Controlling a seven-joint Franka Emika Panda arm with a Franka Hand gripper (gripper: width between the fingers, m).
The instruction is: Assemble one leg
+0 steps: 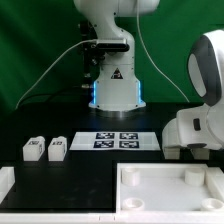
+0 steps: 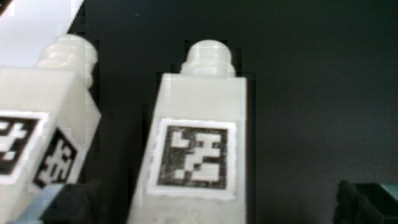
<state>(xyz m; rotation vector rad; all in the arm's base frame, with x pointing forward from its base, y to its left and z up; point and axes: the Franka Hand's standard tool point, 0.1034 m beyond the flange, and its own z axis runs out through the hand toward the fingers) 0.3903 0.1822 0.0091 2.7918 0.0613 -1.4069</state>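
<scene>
My fingers are on either side of the near white leg (image 2: 185,200) in the wrist view, so my gripper should now close on the leg.
In the wrist view two white legs lie side by side, each with a rounded peg at its end and a square tag on its face. One leg (image 2: 199,140) lies between my dark fingertips (image 2: 372,200). The other leg (image 2: 43,115) lies beside it. My gripper (image 2: 217,205) is open and straddles the first leg without touching it. In the exterior view two legs (image 1: 33,149) (image 1: 57,149) lie flat at the left. My arm's white wrist (image 1: 200,120) hangs low at the right, and its fingers are hidden there.
The marker board (image 1: 120,140) lies mid-table before the robot base (image 1: 112,85). The large white tray-like piece (image 1: 170,195) with raised rims lies at the front right. Another white part (image 1: 5,185) lies at the front left. A white edge (image 2: 36,25) shows beyond the legs.
</scene>
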